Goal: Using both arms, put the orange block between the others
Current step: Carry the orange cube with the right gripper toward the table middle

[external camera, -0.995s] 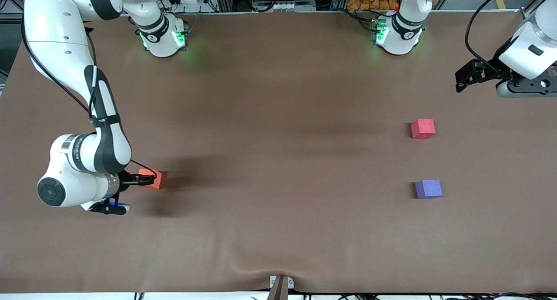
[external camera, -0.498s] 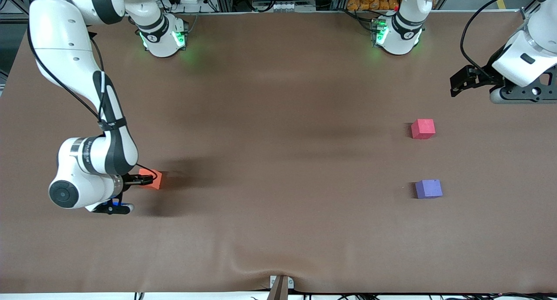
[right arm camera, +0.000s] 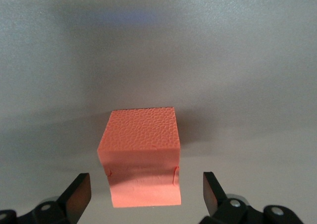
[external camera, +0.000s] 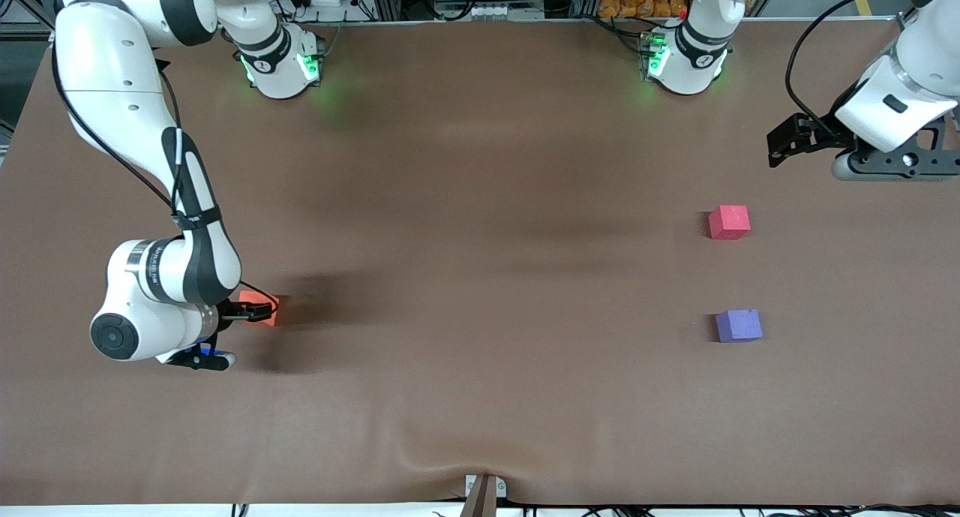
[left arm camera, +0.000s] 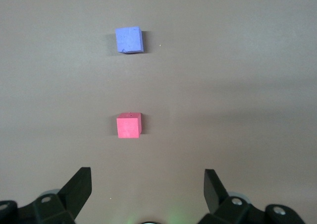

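The open fingers are low on either side of the orange block in the right wrist view and closing now would catch it, so it is time for my right gripper to close.
The orange block (external camera: 261, 308) (right arm camera: 140, 154) rests on the brown table near the right arm's end. My right gripper (external camera: 257, 311) (right arm camera: 146, 190) is low at it and open; the block lies between the jaws with a gap on each side. The pinkish-red cube (external camera: 729, 222) (left arm camera: 129, 125) and the purple-blue cube (external camera: 739, 326) (left arm camera: 129, 39) sit apart toward the left arm's end, the purple one nearer the front camera. My left gripper (external camera: 784, 141) (left arm camera: 147, 185) hangs open and empty in the air over the table, by the pinkish-red cube.
A brown cloth (external camera: 480, 277) covers the whole table, with a small wrinkle and a clamp (external camera: 484, 491) at its near edge. The two arm bases (external camera: 281, 63) (external camera: 682, 59) stand along the table edge farthest from the front camera.
My right arm has shifted slightly toward the table's middle, staying at the orange block. My left gripper has drifted a little toward the middle of the table. The cubes have not moved.
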You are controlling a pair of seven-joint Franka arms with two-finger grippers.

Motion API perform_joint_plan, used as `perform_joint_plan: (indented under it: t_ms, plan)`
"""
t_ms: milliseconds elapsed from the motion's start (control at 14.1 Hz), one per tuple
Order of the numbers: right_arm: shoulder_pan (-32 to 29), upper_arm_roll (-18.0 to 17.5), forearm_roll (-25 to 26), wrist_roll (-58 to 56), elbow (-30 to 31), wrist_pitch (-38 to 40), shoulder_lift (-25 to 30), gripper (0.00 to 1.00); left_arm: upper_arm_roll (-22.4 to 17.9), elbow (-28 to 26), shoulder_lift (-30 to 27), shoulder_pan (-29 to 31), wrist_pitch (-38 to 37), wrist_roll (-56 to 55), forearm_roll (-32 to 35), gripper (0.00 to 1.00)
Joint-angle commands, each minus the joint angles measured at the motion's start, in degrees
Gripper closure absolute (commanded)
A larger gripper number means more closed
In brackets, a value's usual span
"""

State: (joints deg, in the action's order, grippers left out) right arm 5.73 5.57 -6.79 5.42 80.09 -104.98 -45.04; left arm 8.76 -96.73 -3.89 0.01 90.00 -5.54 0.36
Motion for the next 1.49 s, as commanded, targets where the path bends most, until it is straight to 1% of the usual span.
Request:
perform_joint_plan:
  t_ms: [0, 71, 284, 640, 782, 995, 1137, 1280, 1422]
  plan:
    - [0.2, 0.1, -0.9, 1.2, 0.5, -1.2, -0.5, 0.2, 0.5, -0.3, 0.0, 0.3, 0.6, 0.9, -1.1, 0.0]
    - [0.2, 0.1, -0.9, 1.3, 0.6, -1.3, -0.5, 0.42, 0.5, -0.4, 0.0, 0.3, 0.6, 0.9, -1.1, 0.0]
    - [0.2, 0.1, -0.9, 1.3, 0.8, -1.4, -0.5, 0.99, 0.5, -0.4, 0.0, 0.3, 0.6, 0.9, -1.1, 0.0]
    - [0.7, 0.1, -0.8, 1.1, 0.5, -0.5, 0.0, 1.0, 0.5, -0.4, 0.0, 0.3, 0.6, 0.9, -1.1, 0.0]
    - [0.4, -0.3, -0.9, -0.9, 0.0, 0.1, 0.3, 1.0, 0.5, -0.4, 0.0, 0.3, 0.9, 0.9, -1.1, 0.0]
    - [0.5, -3.8, -0.9, -7.5, -1.0, 0.1, 2.2, 1.0, 0.5, -0.4, 0.1, 0.4, 1.2, 0.9, -1.1, 0.0]
    - [0.5, -7.8, -0.9, -11.0, -2.9, 0.1, 2.1, 1.0, 0.5, -0.4, 0.1, 0.4, 1.2, 0.9, -1.1, 0.0]
    - [1.4, -11.7, -0.9, -10.9, -2.9, -0.5, 2.0, 1.0, 0.5, -0.7, 0.1, 0.3, 1.2, 0.9, -1.1, 0.0]
    - [4.9, -12.3, -0.9, -10.7, -2.9, -2.6, 1.6, 1.0, 0.5, -0.7, 0.1, 0.4, 1.2, 0.9, -1.1, 0.0]
